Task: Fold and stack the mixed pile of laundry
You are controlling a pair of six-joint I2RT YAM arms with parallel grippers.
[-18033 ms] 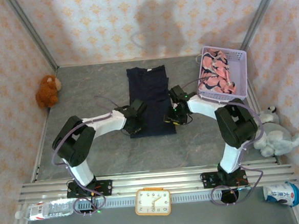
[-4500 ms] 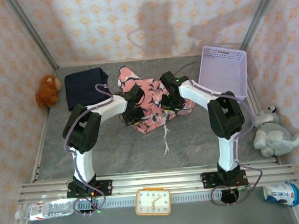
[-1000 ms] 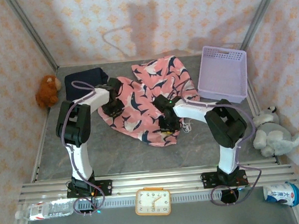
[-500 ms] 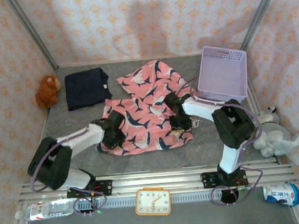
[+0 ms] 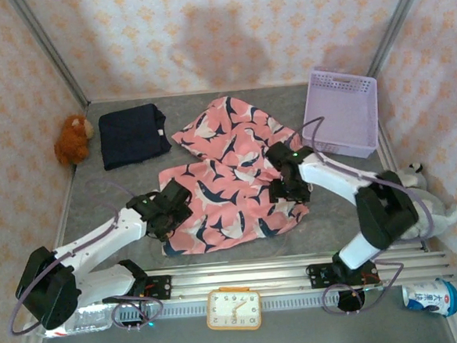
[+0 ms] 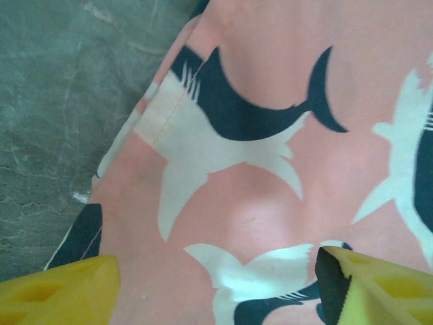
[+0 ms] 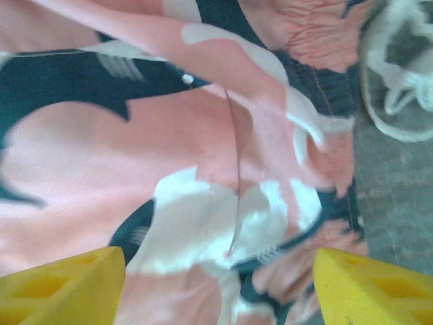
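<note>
The near part of the pink garment should be folded over the rest. My right gripper needs to grab the pink garment's elastic waistband at the garment's near corner (image 5: 299,212) (image 7: 287,288) next for that.
The pink garment with navy-and-white print (image 5: 228,167) lies spread across the middle of the table. The dark navy garment (image 5: 132,135) sits folded at the back left. My left gripper (image 5: 168,211) hovers over the pink cloth's near left part. In the left wrist view its yellow fingers (image 6: 61,294) stand wide apart, so the left gripper (image 6: 216,301) is open above the printed cloth (image 6: 257,169). My right gripper (image 5: 288,184) is over the garment's right edge. It is open too (image 7: 216,291), above the rumpled hem (image 7: 223,169), with a white drawstring (image 7: 399,95) beside it.
A lavender basket (image 5: 344,112) stands at the back right. A brown plush toy (image 5: 73,139) sits by the left wall and a grey one (image 5: 431,204) by the right. A clock (image 5: 234,308), a bottle (image 5: 90,318) and a cup (image 5: 429,295) lie along the near rail.
The pink garment now lies flatter and reaches closer to the near edge. The left arm has drawn back toward its base and the right gripper has shifted a little right.
</note>
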